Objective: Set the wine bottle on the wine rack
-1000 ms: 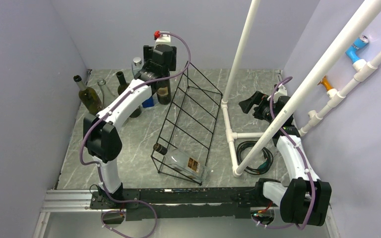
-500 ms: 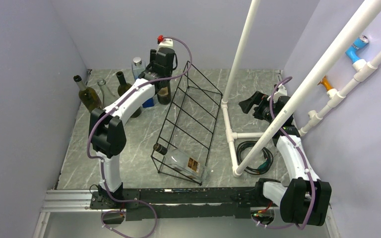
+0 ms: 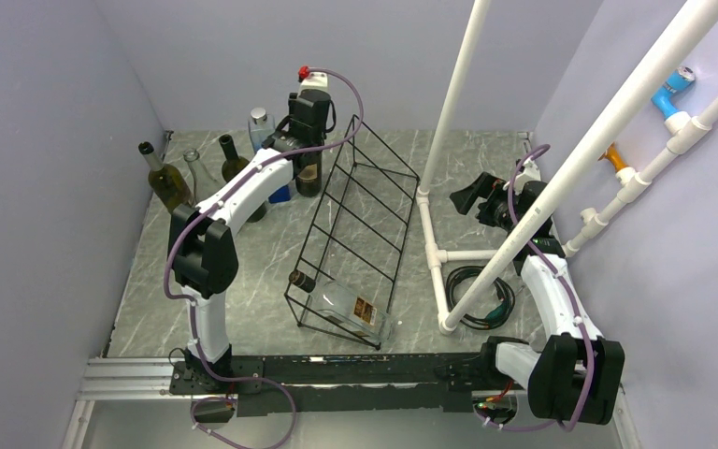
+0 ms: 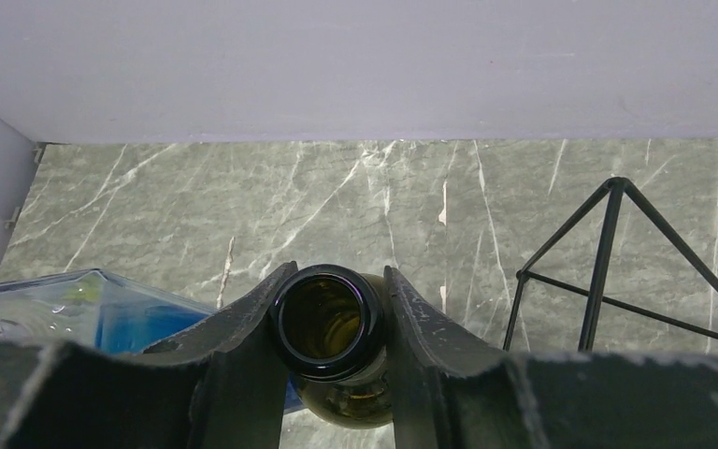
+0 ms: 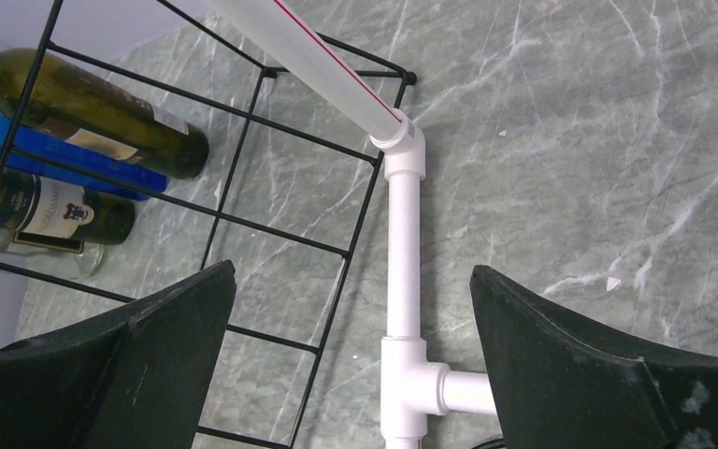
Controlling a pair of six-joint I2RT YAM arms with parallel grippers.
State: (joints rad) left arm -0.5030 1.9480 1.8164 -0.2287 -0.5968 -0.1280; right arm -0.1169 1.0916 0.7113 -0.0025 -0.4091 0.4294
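The wine bottle would stay behind if I lifted my left gripper now. Both fingers are beside the bottle's neck (image 4: 335, 339) in the left wrist view, but they still need to close a little further to clamp it.
A dark green wine bottle (image 3: 309, 175) stands upright at the back of the table, just left of the wine rack (image 3: 363, 210). My left gripper (image 3: 303, 140) is around its neck but not yet clamped on it; in the left wrist view both fingers are beside the open mouth of the bottle (image 4: 327, 320), with the rack's end frame (image 4: 610, 251) to the right. A clear bottle (image 3: 348, 305) lies in the rack's near end. My right gripper (image 3: 475, 195) hangs open on the rack's right side, over a white pipe joint (image 5: 402, 365), holding nothing.
Several other bottles stand at the back left: an olive one (image 3: 166, 180), a dark one (image 3: 235, 161) and a blue one with a silver cap (image 3: 260, 123). A white PVC pipe frame (image 3: 433, 245) rises right of the rack. A coiled cable (image 3: 475, 286) lies beside it.
The left gripper has come down over the dark bottle's neck and nearly shut on it. The left elbow shifted slightly right. The right arm has not moved.
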